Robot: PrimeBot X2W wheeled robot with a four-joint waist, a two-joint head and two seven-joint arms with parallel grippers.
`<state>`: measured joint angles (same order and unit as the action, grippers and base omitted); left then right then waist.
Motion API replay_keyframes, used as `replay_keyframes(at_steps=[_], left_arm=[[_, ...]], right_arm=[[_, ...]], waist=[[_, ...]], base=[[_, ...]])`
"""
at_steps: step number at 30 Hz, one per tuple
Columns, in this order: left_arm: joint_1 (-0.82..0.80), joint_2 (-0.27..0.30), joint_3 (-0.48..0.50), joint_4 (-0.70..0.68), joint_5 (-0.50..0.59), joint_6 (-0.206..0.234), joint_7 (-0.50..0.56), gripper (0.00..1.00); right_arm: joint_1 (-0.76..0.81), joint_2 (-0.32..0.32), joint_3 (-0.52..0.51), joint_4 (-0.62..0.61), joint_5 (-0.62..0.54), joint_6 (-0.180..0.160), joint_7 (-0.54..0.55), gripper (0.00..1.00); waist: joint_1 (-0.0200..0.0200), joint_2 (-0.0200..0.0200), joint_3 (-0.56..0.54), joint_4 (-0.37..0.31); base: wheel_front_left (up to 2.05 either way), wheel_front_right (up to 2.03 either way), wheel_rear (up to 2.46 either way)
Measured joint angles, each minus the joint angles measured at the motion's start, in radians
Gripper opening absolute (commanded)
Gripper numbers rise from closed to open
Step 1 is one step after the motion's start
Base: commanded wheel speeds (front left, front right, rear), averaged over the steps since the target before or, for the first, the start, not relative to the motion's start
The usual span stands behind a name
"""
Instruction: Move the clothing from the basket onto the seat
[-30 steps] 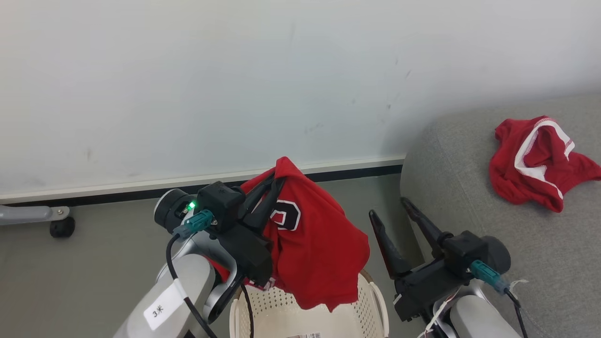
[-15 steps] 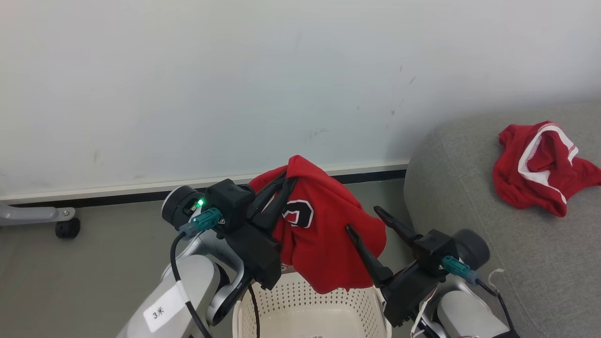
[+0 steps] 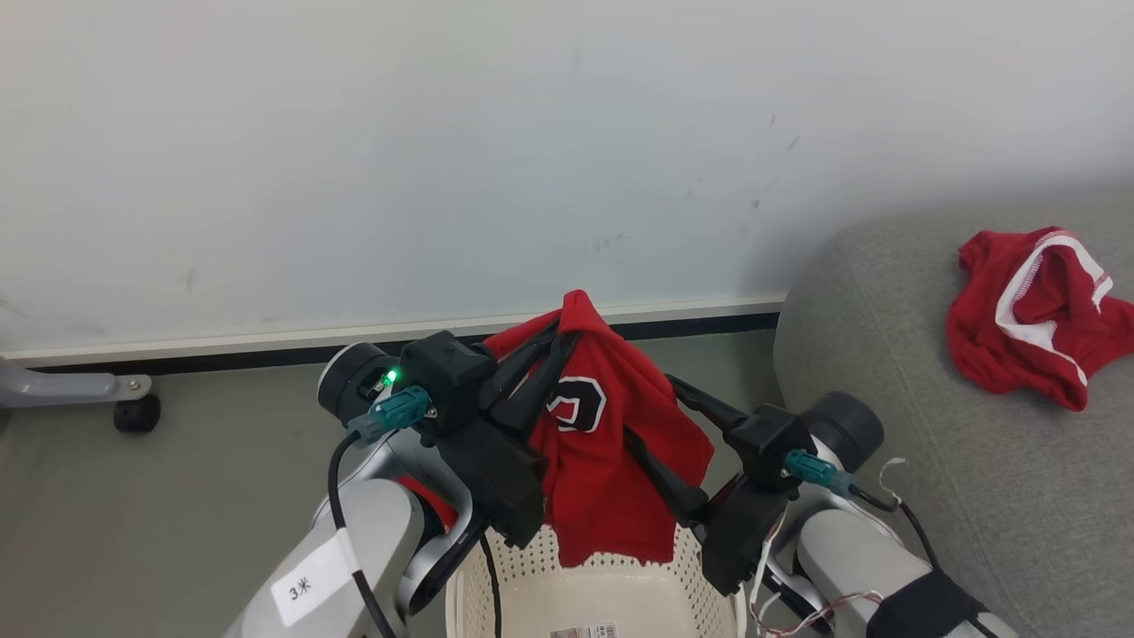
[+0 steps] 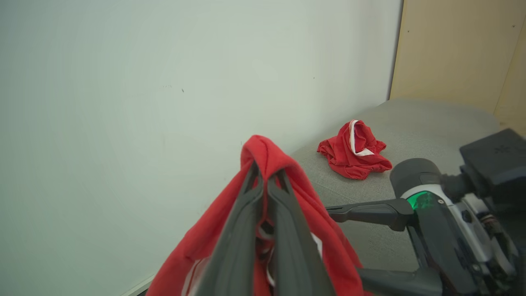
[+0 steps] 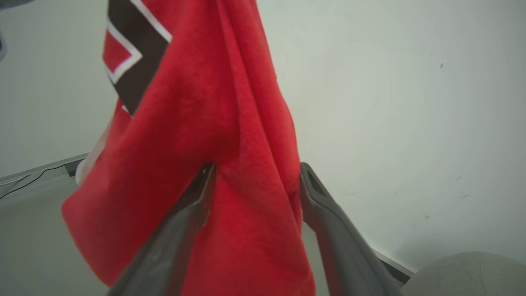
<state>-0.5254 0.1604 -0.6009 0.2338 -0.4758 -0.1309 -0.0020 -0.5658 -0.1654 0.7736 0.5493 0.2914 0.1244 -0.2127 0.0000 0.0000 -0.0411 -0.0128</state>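
My right gripper pinches the red jersey by its loose hanging fold (image 3: 664,441) next, to carry it over onto the seat (image 3: 930,461).
My left gripper (image 3: 560,341) is shut on the top fold of a red jersey (image 3: 611,461) with a black-and-white letter, holding it above the cream perforated basket (image 3: 682,576). The left wrist view shows the shut fingertips (image 4: 265,174) pinching the jersey (image 4: 263,148). My right gripper (image 3: 649,409) is open, its two fingers on either side of the hanging cloth; in its wrist view the jersey (image 5: 205,123) hangs between the spread right gripper (image 5: 255,172). A second red garment with white trim (image 3: 1028,323) (image 4: 353,150) lies crumpled on the grey seat (image 3: 930,461) (image 4: 431,123).
A pale wall with a dark baseboard (image 3: 266,354) runs behind the basket. A grey wheeled leg (image 3: 89,390) stands on the floor at the left. A tan wooden panel (image 4: 452,49) rises behind the seat. A barcode sticker (image 3: 585,631) shows on the basket floor.
My right gripper has swung left from beside the seat to the jersey, and its open fingers now straddle the cloth. The left gripper keeps its hold; the head view has shifted slightly.
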Motion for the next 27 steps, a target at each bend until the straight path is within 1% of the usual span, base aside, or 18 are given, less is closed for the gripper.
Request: replay_keyframes(at_steps=[4,5,6,7,8,9,11,16,19,20,21,22,23,27], left_arm=[[0.0,-0.001,-0.002,-0.013,-0.003,0.0,0.01,0.0],[0.0,-0.001,-0.002,-0.014,-0.004,0.0,0.011,0.0],[0.0,-0.001,-0.002,-0.016,-0.007,0.0,0.011,0.0],[0.0,-0.001,-0.002,-0.017,-0.007,0.0,0.013,0.0],[0.0,-0.001,-0.002,-0.018,-0.007,0.0,0.018,0.0],[0.0,-0.001,-0.002,-0.018,-0.007,0.001,0.018,0.0],[0.001,0.0,-0.002,-0.019,-0.009,0.008,0.02,0.0],[0.004,0.005,0.002,-0.02,-0.015,0.009,0.027,0.0],[0.027,0.017,0.011,-0.022,-0.021,0.018,0.027,0.0],[0.032,0.019,0.01,-0.021,-0.024,0.018,0.027,0.24],[0.038,0.021,0.012,-0.021,-0.024,0.019,0.027,0.63],[0.043,0.024,0.015,-0.021,-0.024,0.022,0.026,0.89],[0.045,0.024,0.017,-0.02,-0.025,0.026,0.026,1.0],[0.058,0.027,0.032,-0.02,-0.029,0.031,0.016,1.0]], right_arm=[[-0.04,0.0,0.049,0.031,0.044,0.0,0.0,1.0],[-0.045,0.001,0.058,0.037,0.054,0.0,0.0,0.75],[-0.05,0.001,0.069,0.043,0.067,0.0,-0.001,0.48],[-0.055,0.002,0.08,0.047,0.083,0.0,-0.001,0.35],[-0.06,0.003,0.089,0.051,0.093,0.0,-0.001,0.13],[-0.063,0.004,0.097,0.054,0.102,0.0,-0.002,0.0],[-0.067,0.005,0.113,0.065,0.117,0.0,-0.004,0.0],[-0.086,0.004,0.134,0.081,0.167,0.0,-0.009,0.0],[-0.098,0.004,0.141,0.094,0.193,0.0,-0.01,0.0],[-0.102,0.002,0.137,0.097,0.206,0.0,-0.011,0.0],[-0.103,0.0,0.133,0.101,0.215,0.0,-0.014,0.0],[-0.103,-0.001,0.132,0.104,0.223,0.0,-0.015,0.0],[-0.103,-0.002,0.132,0.106,0.229,0.0,-0.017,0.0],[-0.115,-0.015,0.123,0.114,0.251,0.0,-0.019,0.0]], waist=[[0.0001,0.0,0.006,0.006],[0.0,0.0,0.007,0.007],[0.0001,0.0,0.008,0.008],[0.0,0.0,0.009,0.009],[0.0001,0.0,0.01,0.009],[0.0,0.0,0.011,0.01],[0.0001,0.0,0.013,0.009],[0.0001,0.0,0.015,0.003],[0.0,0.0,0.016,-0.007],[0.0,0.0,0.016,-0.011],[0.0,0.0,0.016,-0.014],[0.0,0.0,0.016,-0.018],[0.0,0.0,0.016,-0.022],[0.0,0.0,0.016,-0.039]], base=[[0.0,0.0,0.0],[0.0,0.0,0.0],[0.0,0.0,0.0],[0.0,0.0,0.0],[0.0,0.0,0.0],[0.0,0.0,0.0],[0.0,0.0,0.0],[0.0,0.0,0.0],[0.0,0.0,0.0],[0.0,0.0,0.0],[0.0,0.0,0.0],[0.0,0.0,0.0],[0.0,0.0,0.0],[0.0,0.0,0.0]])
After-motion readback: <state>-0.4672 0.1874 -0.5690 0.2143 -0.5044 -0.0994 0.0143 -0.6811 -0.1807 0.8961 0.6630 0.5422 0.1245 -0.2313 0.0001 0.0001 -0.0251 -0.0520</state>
